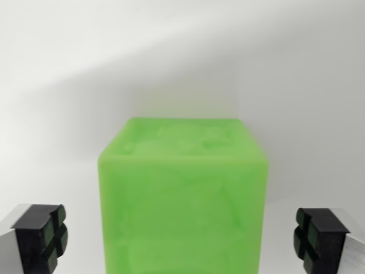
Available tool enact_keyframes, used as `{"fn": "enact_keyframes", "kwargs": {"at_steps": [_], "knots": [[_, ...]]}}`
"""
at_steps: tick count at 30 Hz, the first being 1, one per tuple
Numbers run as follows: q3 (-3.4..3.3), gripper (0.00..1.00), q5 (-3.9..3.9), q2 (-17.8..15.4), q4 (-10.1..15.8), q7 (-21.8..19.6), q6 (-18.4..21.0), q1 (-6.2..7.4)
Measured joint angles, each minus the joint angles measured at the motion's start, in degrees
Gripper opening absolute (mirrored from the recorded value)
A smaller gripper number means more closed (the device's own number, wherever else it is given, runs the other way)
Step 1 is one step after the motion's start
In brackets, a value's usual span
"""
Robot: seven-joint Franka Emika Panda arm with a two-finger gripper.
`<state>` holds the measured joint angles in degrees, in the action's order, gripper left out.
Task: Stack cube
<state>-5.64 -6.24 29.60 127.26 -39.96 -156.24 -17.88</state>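
My gripper needs to stack the green cube (pixel 183 197), so it should next grab the cube by its opposite sides.
A bright green cube (pixel 183 197) fills the middle and lower part of the wrist view, resting on a white surface. Its top face and front face both show, slightly blurred from closeness. My gripper (pixel 181 237) is open, with one black-padded fingertip (pixel 43 235) at the wrist view's left and the other fingertip (pixel 315 240) at the wrist view's right. The cube sits between the two fingers with a clear gap on each side, touching neither pad. No second cube is in view.
The white surface (pixel 182 63) stretches behind and beside the cube, with a soft shadow running across it behind the cube.
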Motion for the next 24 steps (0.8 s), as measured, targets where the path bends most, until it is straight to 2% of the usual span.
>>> {"fn": "enact_keyframes", "kwargs": {"at_steps": [14,15,24], "knots": [[0.97,1.0,-0.19,3.57,-1.12,0.17,-2.48,-0.87],[0.99,0.0,-0.19,3.62,-1.13,0.17,-2.53,-0.89],[1.04,0.0,-0.19,3.64,-1.16,0.17,-2.58,-0.92]]}}
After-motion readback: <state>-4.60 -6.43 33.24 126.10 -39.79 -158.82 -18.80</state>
